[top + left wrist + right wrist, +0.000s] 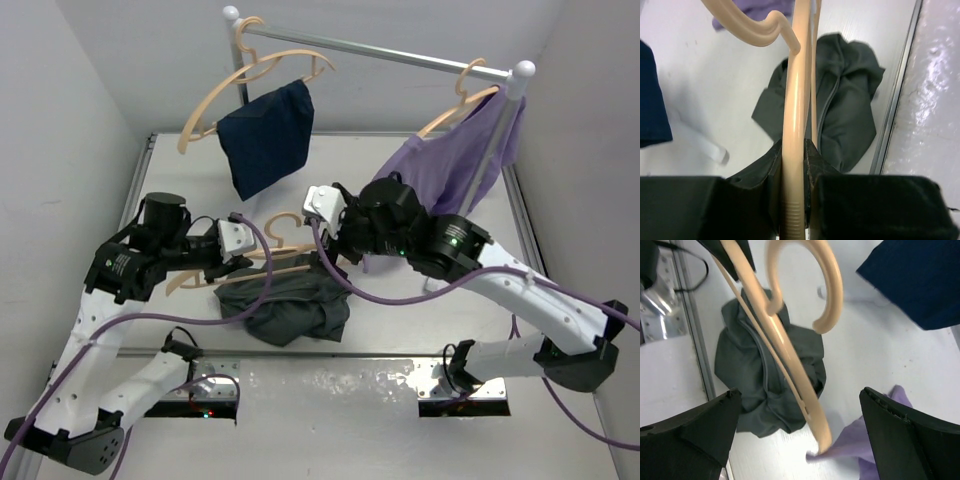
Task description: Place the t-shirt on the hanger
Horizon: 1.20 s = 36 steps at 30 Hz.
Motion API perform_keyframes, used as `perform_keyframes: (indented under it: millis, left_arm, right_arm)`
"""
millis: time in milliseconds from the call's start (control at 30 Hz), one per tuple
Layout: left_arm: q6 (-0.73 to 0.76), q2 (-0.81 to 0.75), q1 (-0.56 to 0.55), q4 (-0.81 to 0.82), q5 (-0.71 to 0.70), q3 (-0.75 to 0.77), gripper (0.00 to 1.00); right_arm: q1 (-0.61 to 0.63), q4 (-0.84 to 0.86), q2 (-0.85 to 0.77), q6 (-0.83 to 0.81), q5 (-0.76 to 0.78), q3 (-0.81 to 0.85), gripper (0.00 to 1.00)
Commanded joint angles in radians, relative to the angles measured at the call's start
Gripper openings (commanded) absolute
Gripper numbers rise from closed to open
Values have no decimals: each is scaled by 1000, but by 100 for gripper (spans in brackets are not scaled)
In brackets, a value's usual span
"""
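Observation:
I need to grab the hanger's free side beside its hook next with my right gripper, so my left gripper can let go of the hanger's other side and leave it free to enter the t-shirt (pixel 285 308).
The dark grey t-shirt (pixel 285 308) lies crumpled on the table near its front edge. It also shows in the left wrist view (pixel 845 100) and in the right wrist view (pixel 747 390). My left gripper (pixel 232 265) (pixel 795 150) is shut on one shoulder of the pale tan hanger (pixel 285 268) (pixel 796 90) and holds it above the t-shirt, hook pointing away. My right gripper (pixel 335 240) (pixel 800 392) is wide open and empty, hovering over the hanger's (pixel 785 355) free end and the t-shirt, touching neither.
A metal rail (pixel 400 55) at the back carries a navy garment (pixel 268 135) on its own hanger at the left and a lilac shirt (pixel 450 165) on another at the right. The lilac hem lies on the table by the hanger's tip (pixel 855 450). White walls stand on both sides.

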Motion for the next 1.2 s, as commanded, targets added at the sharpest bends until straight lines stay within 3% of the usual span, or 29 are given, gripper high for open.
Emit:
perform_keyframes:
  millis: [0, 267, 300, 367, 400, 500, 533, 600, 633, 733, 767, 833, 867, 933, 967, 1167]
  left_arm:
    - [11, -22, -2, 60, 117, 29, 0]
    - [132, -27, -2, -47, 151, 42, 0]
    - [138, -29, -3, -45, 153, 44, 0]
    - [106, -24, -2, -6, 165, 50, 0]
    - [83, -21, -2, 17, 169, 55, 0]
    - [37, -21, -2, 77, 176, 47, 0]
    - [13, -21, -2, 100, 176, 43, 0]
    - [10, -18, -2, 103, 177, 30, 0]
    - [11, -18, -2, 103, 180, 24, 0]
    - [-12, -15, -2, 119, 144, -2, 0]
    - [-29, -15, -2, 125, 125, -10, 5]
    - [-39, -9, -2, 123, 91, -23, 29]
    - [-43, -3, -2, 122, 62, -31, 62]
    - [-52, 7, -2, 117, 29, -40, 78]
    - [-56, 11, -2, 119, 18, -48, 100]
    - [-200, 28, -2, 185, -146, -60, 100]
  right_arm:
    - [-40, -8, 55, -72, -169, -2, 99]
    - [-68, 87, 136, -58, -237, 3, 98]
    - [-68, 116, 145, -51, -266, 0, 94]
    - [-68, 124, 174, -22, -384, 3, 82]
    - [-68, 129, 209, -6, -427, 10, 68]
    - [-68, 117, 254, 34, -532, 10, 48]
    - [-68, 115, 259, 46, -543, 7, 30]
    - [-68, 129, 251, 58, -550, -22, 5]
    - [-68, 138, 233, 70, -543, -35, 0]
    - [-68, 153, 188, 71, -506, -82, 0]
    - [-68, 152, 179, 71, -494, -91, 0]
    - [-68, 138, 161, 72, -446, -124, 0]
    - [-68, 127, 142, 74, -426, -138, 0]
    - [-68, 121, 125, 75, -362, -195, 0]
    - [-68, 120, 106, 80, -344, -216, 0]
    - [-70, 110, 29, 104, -204, -368, 0]
